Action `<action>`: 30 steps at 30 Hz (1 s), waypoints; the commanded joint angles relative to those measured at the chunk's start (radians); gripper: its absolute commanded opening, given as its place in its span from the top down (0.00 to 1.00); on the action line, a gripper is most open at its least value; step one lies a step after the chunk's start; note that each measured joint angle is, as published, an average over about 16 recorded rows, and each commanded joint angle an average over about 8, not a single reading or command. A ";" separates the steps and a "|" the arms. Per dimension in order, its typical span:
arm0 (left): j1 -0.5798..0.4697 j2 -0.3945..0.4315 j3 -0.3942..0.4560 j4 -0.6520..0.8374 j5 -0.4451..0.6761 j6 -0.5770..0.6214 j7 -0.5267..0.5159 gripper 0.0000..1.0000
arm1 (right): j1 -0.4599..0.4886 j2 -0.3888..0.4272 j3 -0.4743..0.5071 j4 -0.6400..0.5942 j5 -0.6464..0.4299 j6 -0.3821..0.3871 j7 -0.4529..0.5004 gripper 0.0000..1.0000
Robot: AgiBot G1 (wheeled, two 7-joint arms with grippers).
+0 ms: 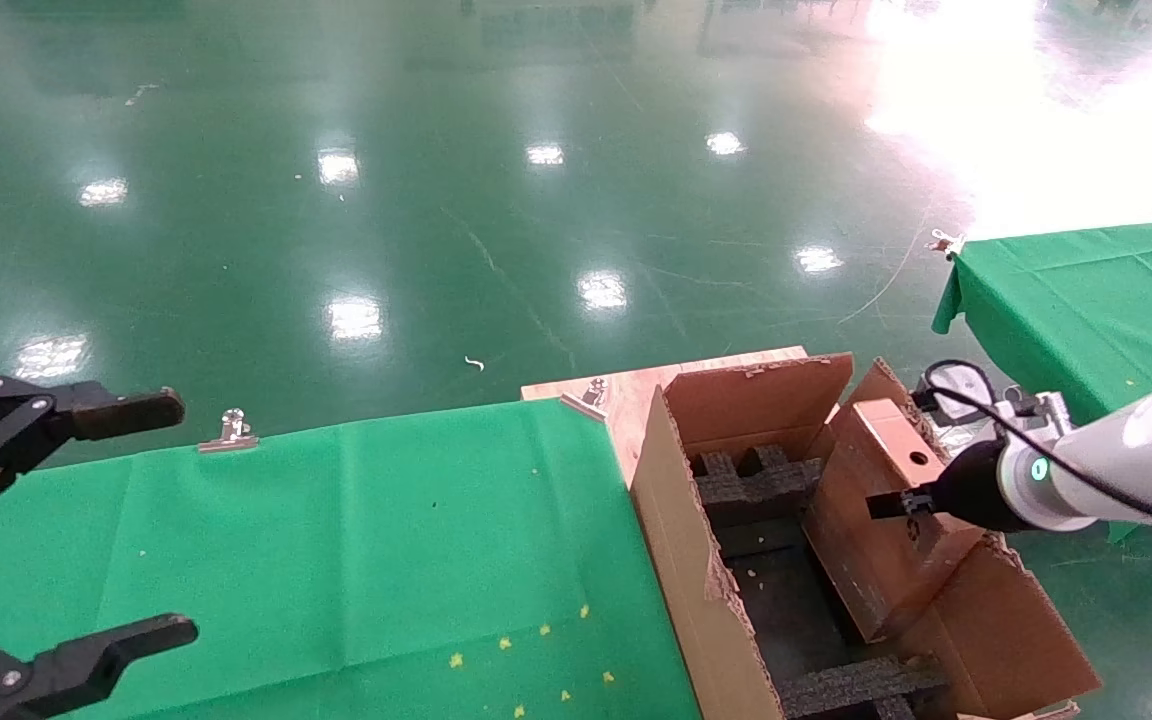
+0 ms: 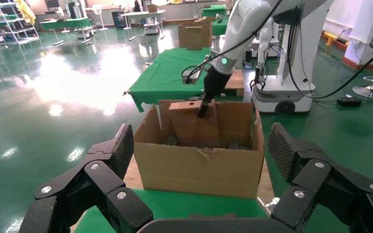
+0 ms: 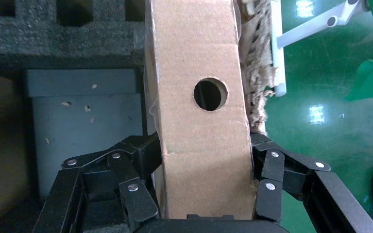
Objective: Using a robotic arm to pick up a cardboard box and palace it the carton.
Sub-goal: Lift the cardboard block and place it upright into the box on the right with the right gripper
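Note:
The box's lower edge (image 1: 838, 588) is still above the carton's dark bottom (image 1: 785, 606), so my right gripper should lower the box farther in before it lets go.
The cardboard box (image 1: 876, 530), brown with a round hole in its narrow face, stands tilted inside the carton (image 1: 681, 560) along its right side, its upper end above the rim. My right gripper (image 1: 911, 500) on the white arm is shut on the box, one finger on each broad face (image 3: 204, 145). The left wrist view shows the box (image 2: 192, 126) held inside the carton (image 2: 199, 167). Black foam inserts (image 1: 756, 480) line the carton's bottom. My left gripper (image 1: 183, 518) is parked open over the table's left end, holding nothing.
The carton stands on a wooden board (image 1: 626, 390) at the right end of the green-clothed table (image 1: 336, 560), with metal clips (image 1: 229, 430) on its far edge. A second green table (image 1: 1086, 300) stands at right. Shiny green floor lies beyond.

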 commanded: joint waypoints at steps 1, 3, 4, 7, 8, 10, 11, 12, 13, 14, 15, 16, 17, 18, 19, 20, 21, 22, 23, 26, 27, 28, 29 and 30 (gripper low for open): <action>0.000 0.000 0.000 0.000 0.000 0.000 0.000 0.00 | -0.018 -0.005 -0.005 0.000 -0.021 0.016 0.021 1.00; 0.000 0.000 0.000 0.000 0.000 0.000 0.000 0.00 | -0.034 -0.009 -0.010 -0.001 -0.034 0.027 0.038 1.00; 0.000 0.000 0.000 0.000 0.000 0.000 0.000 0.00 | -0.042 -0.011 -0.012 -0.001 -0.040 0.031 0.045 1.00; 0.000 0.000 0.000 0.000 0.000 0.000 0.000 0.00 | -0.062 -0.015 -0.017 -0.001 -0.052 0.044 0.065 1.00; 0.000 0.000 0.000 0.000 0.000 0.000 0.000 0.00 | -0.068 -0.017 -0.019 -0.001 -0.054 0.046 0.070 1.00; 0.000 0.000 0.000 0.000 0.000 0.000 0.000 0.00 | -0.079 -0.020 -0.022 -0.002 -0.056 0.051 0.080 1.00; 0.000 0.000 0.000 0.000 0.000 0.000 0.000 0.00 | -0.085 -0.021 -0.023 -0.002 -0.057 0.053 0.084 1.00; 0.000 0.000 0.000 0.000 0.000 0.000 0.000 0.00 | -0.090 -0.022 -0.025 -0.002 -0.056 0.054 0.088 1.00; 0.000 0.000 0.000 0.000 0.000 0.000 0.000 0.00 | -0.094 -0.023 -0.026 -0.003 -0.055 0.055 0.091 1.00; 0.000 0.000 0.001 0.000 0.000 0.000 0.000 0.00 | -0.098 -0.024 -0.027 -0.003 -0.054 0.056 0.094 1.00; 0.000 0.000 0.001 0.000 0.000 0.000 0.000 0.00 | -0.102 -0.026 -0.029 -0.003 -0.053 0.057 0.096 1.00; 0.000 0.000 0.001 0.000 0.000 0.000 0.000 0.00 | -0.106 -0.027 -0.030 -0.004 -0.051 0.057 0.099 1.00; 0.000 0.000 0.001 0.000 0.000 0.000 0.000 0.00 | -0.109 -0.027 -0.031 -0.004 -0.049 0.057 0.101 1.00; 0.000 0.000 0.001 0.000 0.000 0.000 0.000 0.00 | -0.112 -0.028 -0.032 -0.004 -0.046 0.057 0.103 1.00; 0.000 0.000 0.001 0.000 0.000 0.000 0.000 0.00 | -0.115 -0.029 -0.033 -0.005 -0.044 0.057 0.105 1.00; 0.000 0.000 0.001 0.000 -0.001 0.000 0.000 0.00 | -0.118 -0.030 -0.033 -0.005 -0.042 0.057 0.106 1.00; 0.000 0.000 0.001 0.000 -0.001 0.000 0.000 0.00 | -0.120 -0.031 -0.034 -0.005 -0.040 0.057 0.107 1.00; 0.000 0.000 0.001 0.000 -0.001 0.000 0.000 0.00 | -0.123 -0.032 -0.035 -0.006 -0.038 0.058 0.108 1.00; 0.000 0.000 0.001 0.000 -0.001 0.000 0.000 0.00 | -0.125 -0.033 -0.036 -0.006 -0.036 0.058 0.109 1.00; 0.000 0.000 0.001 0.000 -0.001 0.000 0.000 0.00 | -0.131 -0.035 -0.038 -0.007 -0.032 0.060 0.109 1.00; 0.000 0.000 0.001 0.000 -0.001 0.000 0.000 0.00 | -0.133 -0.036 -0.038 -0.008 -0.031 0.060 0.109 1.00; 0.000 0.000 0.001 0.000 -0.001 0.000 0.001 0.00 | -0.135 -0.037 -0.039 -0.008 -0.029 0.060 0.109 1.00; 0.000 0.000 0.001 0.000 -0.001 0.000 0.001 0.00 | -0.137 -0.038 -0.040 -0.009 -0.027 0.060 0.109 1.00; 0.000 0.000 0.001 0.000 -0.001 0.000 0.001 0.00 | -0.139 -0.039 -0.041 -0.009 -0.025 0.060 0.109 1.00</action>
